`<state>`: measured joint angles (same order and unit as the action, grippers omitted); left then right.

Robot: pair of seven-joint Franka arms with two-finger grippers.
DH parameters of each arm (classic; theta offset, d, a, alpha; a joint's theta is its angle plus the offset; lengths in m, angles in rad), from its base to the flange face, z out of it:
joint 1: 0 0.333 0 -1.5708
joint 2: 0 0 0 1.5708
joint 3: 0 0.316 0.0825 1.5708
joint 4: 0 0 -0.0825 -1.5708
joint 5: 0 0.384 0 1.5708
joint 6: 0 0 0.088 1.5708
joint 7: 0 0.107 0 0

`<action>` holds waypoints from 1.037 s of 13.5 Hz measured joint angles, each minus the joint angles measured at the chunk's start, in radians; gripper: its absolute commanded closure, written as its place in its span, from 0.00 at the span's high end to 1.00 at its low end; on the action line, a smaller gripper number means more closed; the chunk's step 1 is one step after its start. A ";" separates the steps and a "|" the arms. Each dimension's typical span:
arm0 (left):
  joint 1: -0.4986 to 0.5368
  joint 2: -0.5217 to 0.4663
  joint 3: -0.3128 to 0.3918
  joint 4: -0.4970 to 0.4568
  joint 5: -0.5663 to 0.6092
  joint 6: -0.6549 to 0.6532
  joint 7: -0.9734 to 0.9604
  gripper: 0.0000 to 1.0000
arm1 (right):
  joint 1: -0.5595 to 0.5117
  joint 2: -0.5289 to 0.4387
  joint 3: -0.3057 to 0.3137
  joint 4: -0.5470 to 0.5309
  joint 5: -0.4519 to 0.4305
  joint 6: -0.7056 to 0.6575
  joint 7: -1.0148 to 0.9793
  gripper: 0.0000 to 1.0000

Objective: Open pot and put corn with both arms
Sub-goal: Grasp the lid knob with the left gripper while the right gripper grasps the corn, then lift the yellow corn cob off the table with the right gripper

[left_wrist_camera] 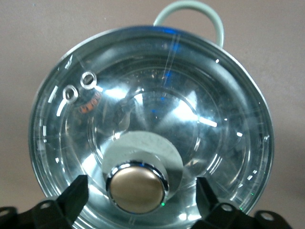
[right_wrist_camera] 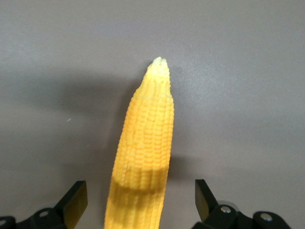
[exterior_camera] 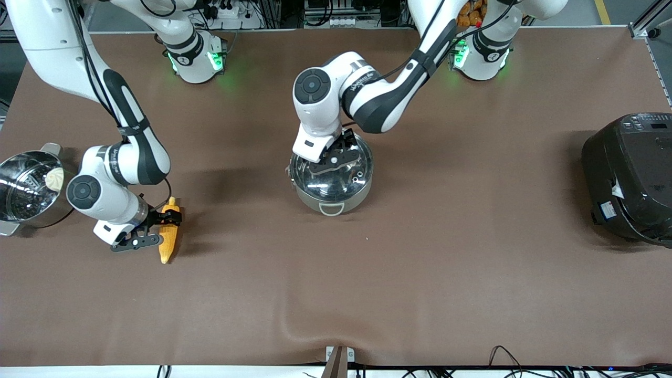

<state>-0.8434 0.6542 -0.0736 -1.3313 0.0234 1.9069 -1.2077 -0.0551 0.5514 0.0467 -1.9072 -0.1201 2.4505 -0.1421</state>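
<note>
My right gripper will next grab the corn by its thick body (exterior_camera: 168, 230), so that the corn's pointed tip (exterior_camera: 165, 259) stays free to go into the pot.
The steel pot (exterior_camera: 332, 202) stands mid-table with its glass lid (exterior_camera: 349, 176) on. My left gripper (exterior_camera: 336, 157) hangs low over the lid and is open. In the left wrist view the brass knob (left_wrist_camera: 137, 187) lies between the fingertips (left_wrist_camera: 78, 191) of the left gripper (left_wrist_camera: 140, 188), with a gap on each side. The corn (exterior_camera: 168, 239) lies on the cloth toward the right arm's end, pointed tip toward the front camera. My right gripper (exterior_camera: 169, 216) straddles its thick end, open. In the right wrist view the corn (right_wrist_camera: 145, 138) lies between the right gripper's (right_wrist_camera: 140, 191) fingers, apart from both.
A steel steamer pot with a white bun (exterior_camera: 26, 189) stands at the table's edge beside the right arm. A large black rice cooker (exterior_camera: 630, 178) sits at the left arm's end. The brown cloth has a raised fold (exterior_camera: 315, 328) near the front edge.
</note>
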 measured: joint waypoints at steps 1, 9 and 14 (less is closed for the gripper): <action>-0.001 0.000 0.000 0.001 0.000 0.000 -0.004 0.82 | -0.004 0.014 0.000 -0.001 -0.005 0.018 -0.006 1.00; 0.001 0.000 0.011 0.013 0.002 0.000 -0.004 0.76 | -0.006 0.035 0.002 -0.004 -0.028 0.038 -0.024 0.06; 0.003 0.000 0.012 0.013 0.040 0.000 -0.004 0.75 | -0.006 0.034 0.002 -0.009 -0.034 0.040 -0.024 0.00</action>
<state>-0.8403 0.6542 -0.0612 -1.3180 0.0633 1.9070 -1.2114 -0.0615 0.5856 0.0483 -1.9162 -0.1545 2.4901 -0.1658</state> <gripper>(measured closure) 0.242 0.551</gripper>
